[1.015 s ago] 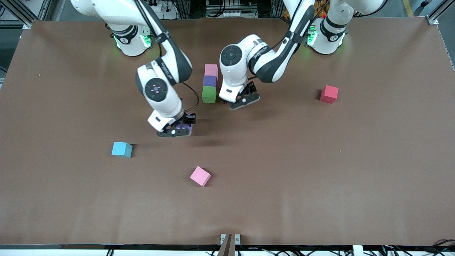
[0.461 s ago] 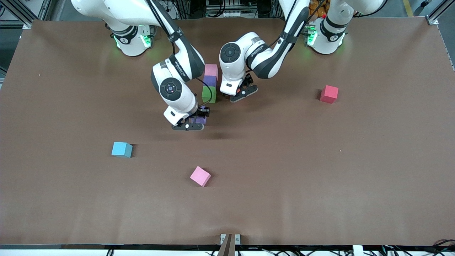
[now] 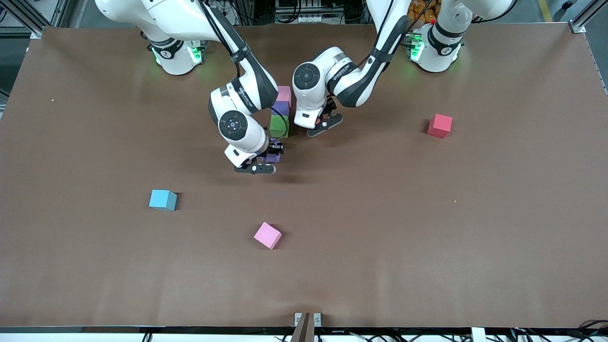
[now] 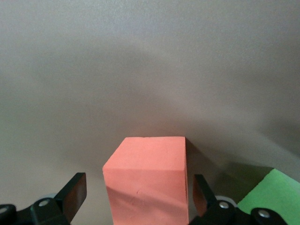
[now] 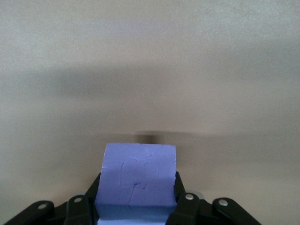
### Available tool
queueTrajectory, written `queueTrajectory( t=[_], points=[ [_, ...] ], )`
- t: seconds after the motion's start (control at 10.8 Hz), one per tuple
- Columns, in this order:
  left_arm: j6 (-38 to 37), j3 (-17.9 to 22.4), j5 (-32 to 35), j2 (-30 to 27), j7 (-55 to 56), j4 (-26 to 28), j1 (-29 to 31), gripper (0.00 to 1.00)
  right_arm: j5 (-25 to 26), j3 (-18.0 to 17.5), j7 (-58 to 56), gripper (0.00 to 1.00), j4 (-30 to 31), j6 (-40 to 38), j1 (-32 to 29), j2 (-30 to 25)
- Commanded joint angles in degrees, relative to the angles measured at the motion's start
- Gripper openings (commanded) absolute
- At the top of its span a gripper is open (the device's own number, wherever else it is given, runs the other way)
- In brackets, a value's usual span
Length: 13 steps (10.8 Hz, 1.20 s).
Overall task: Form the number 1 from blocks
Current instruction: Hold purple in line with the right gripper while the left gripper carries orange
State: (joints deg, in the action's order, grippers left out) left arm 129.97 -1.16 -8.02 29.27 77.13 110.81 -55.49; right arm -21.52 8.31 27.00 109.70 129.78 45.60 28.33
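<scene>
I should next pick up the orange cube by its opposite sides with my left gripper, so that it makes the column [image 3: 280, 117] of the number 1 longer.
A pink cube [image 3: 283, 93], a purple cube [image 3: 280, 108] and a green cube [image 3: 279, 126] form a column mid-table. My right gripper [image 3: 256, 164] is shut on the second purple cube [image 3: 273, 156], hanging low over the table next to the green cube. The right wrist view shows that purple cube [image 5: 138, 176] clamped in the right gripper [image 5: 137, 190]. My left gripper [image 3: 323, 124] stands beside the column, open. In the left wrist view the orange cube [image 4: 145, 178] sits between the left gripper's [image 4: 137, 192] spread fingers, with gaps on both sides, beside the green cube [image 4: 272, 197]. The front view hides the orange cube.
A second pink cube [image 3: 267, 235] lies turned at an angle on the table nearer the front camera. A cyan cube [image 3: 162, 199] sits toward the right arm's end and a red cube [image 3: 440, 125] toward the left arm's end.
My right gripper has carried the purple cube from open table toward the green end of the column. My left gripper has shifted slightly toward its base, staying beside the column.
</scene>
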Motion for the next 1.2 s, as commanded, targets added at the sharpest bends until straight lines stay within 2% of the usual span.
queueTrajectory(
  t=[0.0,0.37,0.46,0.55,0.65,0.92,1.11],
  points=[
    [0.55,-0.51,-1.21,0.87,0.38,-0.06,0.03,1.00,-1.42,0.30,0.86,0.46,-1.24,0.04,1.86,1.03],
    [1.34,-0.95,-1.74,1.50,0.39,-0.15,0.12,1.00,-1.24,0.30,0.78,0.50,-1.16,0.21,3.62,1.82],
    [1.34,-1.04,-1.74,1.41,0.21,-0.33,0.12,0.90,-1.15,0.30,0.78,0.51,-0.98,0.21,3.71,1.82],
    [1.25,-1.04,-1.74,1.32,-0.40,-0.33,0.29,0.29,-1.15,0.30,0.86,0.52,-0.81,0.21,4.32,1.91],
    [1.25,-1.04,-1.74,1.41,-0.58,-0.33,0.29,0.00,-1.15,0.30,0.86,0.52,-0.72,0.13,4.50,1.82],
    [0.82,-1.04,-1.48,1.32,-0.84,-0.33,0.12,0.00,-1.15,0.30,0.86,0.60,-0.45,0.13,4.50,1.99],
    [-0.41,-1.04,-1.39,0.53,-3.12,-0.41,0.12,0.00,-1.15,0.30,0.86,0.60,0.07,0.21,4.50,1.99]
  ],
)
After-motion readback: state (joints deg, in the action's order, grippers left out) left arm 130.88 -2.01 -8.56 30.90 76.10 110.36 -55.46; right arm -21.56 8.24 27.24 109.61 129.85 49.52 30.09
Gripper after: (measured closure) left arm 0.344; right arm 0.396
